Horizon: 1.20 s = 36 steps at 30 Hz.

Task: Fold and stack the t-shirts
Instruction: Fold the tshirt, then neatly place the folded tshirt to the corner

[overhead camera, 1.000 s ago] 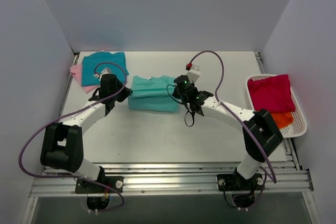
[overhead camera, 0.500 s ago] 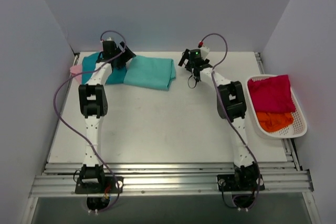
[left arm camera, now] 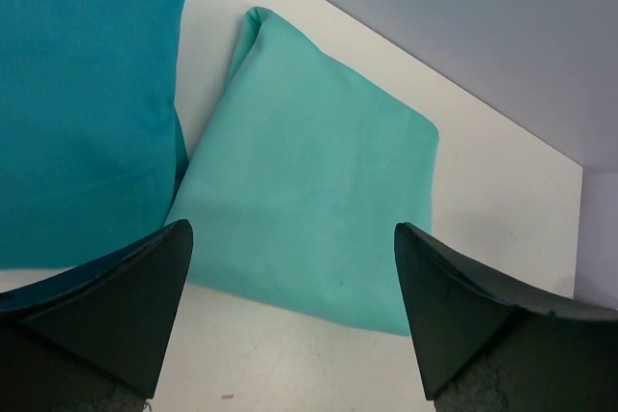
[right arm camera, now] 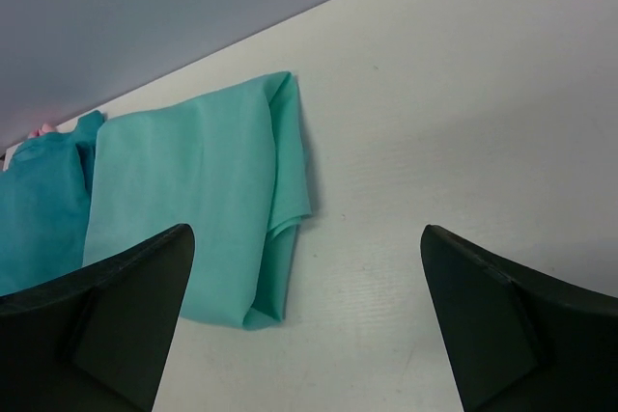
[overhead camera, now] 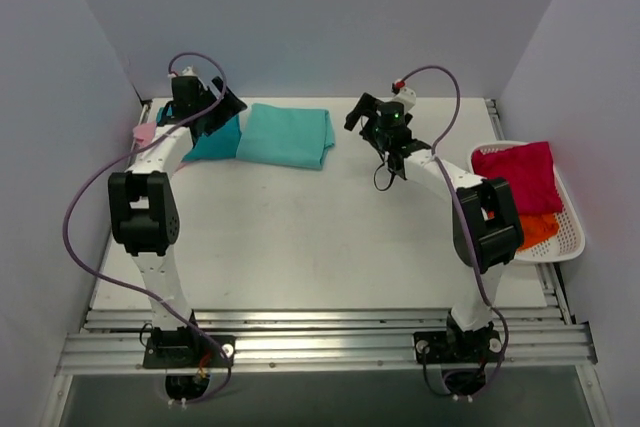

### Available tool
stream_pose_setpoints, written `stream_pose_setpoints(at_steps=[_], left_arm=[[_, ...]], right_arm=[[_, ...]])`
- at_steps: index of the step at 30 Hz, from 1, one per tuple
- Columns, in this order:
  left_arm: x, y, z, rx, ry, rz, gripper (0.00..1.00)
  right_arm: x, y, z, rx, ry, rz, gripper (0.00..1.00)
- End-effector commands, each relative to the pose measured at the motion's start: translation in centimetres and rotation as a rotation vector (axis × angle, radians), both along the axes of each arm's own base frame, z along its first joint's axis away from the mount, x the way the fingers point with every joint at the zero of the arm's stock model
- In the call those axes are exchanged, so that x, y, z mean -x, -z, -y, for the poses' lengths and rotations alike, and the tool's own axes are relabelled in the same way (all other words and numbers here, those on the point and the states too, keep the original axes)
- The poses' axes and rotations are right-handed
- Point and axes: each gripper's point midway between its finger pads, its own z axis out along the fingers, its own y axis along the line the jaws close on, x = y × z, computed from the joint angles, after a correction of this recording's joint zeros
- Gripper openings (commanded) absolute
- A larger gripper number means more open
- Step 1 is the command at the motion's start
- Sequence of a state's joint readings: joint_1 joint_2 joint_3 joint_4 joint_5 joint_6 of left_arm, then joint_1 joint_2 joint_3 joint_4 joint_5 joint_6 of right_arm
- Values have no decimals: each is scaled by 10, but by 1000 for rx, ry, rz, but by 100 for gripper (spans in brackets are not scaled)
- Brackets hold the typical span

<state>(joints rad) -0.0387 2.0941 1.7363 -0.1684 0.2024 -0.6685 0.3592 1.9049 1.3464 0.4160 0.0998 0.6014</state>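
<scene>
My left gripper needs to grab the folded mint t-shirt (overhead camera: 288, 135) next by its edge beside the teal t-shirt, to pull it onto the stack.
A folded mint t-shirt (overhead camera: 288, 135) lies flat at the back of the table, its left edge against a darker teal t-shirt (overhead camera: 216, 140). A bit of a pink t-shirt (overhead camera: 143, 133) peeks out at the far left. My left gripper (overhead camera: 222, 107) hovers open above the teal and mint shirts, holding nothing. In the left wrist view the mint t-shirt (left arm camera: 309, 180) and the teal t-shirt (left arm camera: 87, 94) lie beyond the left gripper (left arm camera: 290, 315). My right gripper (overhead camera: 362, 111) is open to the right of the mint shirt. The right wrist view shows the mint t-shirt (right arm camera: 193, 209) left of the right gripper (right arm camera: 304, 325).
A white slotted basket (overhead camera: 573, 247) stands at the right edge, holding a crimson t-shirt (overhead camera: 515, 175) over an orange t-shirt (overhead camera: 541, 230). Grey walls close in the back and both sides. Purple cables loop off both arms.
A second ago both grippers were shut on the mint t-shirt mid-table. It now lies at the back beside the teal one, both grippers have opened, and the arms have drawn apart from it.
</scene>
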Motion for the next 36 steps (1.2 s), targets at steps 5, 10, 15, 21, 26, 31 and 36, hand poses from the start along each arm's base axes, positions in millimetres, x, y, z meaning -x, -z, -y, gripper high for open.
stream_pose_setpoints(at_steps=[5,10,15,21,26,31,36], left_arm=[[38,3,36,50,-31,-2,94],[51,45,62,136,-123,-81,94],[41,77,81,190,-195,-150,94],[30,103,90,261,-277,-179,94],[14,113,94,305,-300,-185,94],[-19,142,100,324,-238,-205,45],[-56,146,112,388,-69,-205,2]], right_arm=[[20,0,25,-14,68,15,100],[27,-8,32,-1,82,17,100],[33,-16,39,11,98,23,100],[41,-24,54,18,128,31,100],[46,-34,65,2,142,47,100],[50,-39,78,-25,154,62,100],[56,-55,100,-64,177,101,100]])
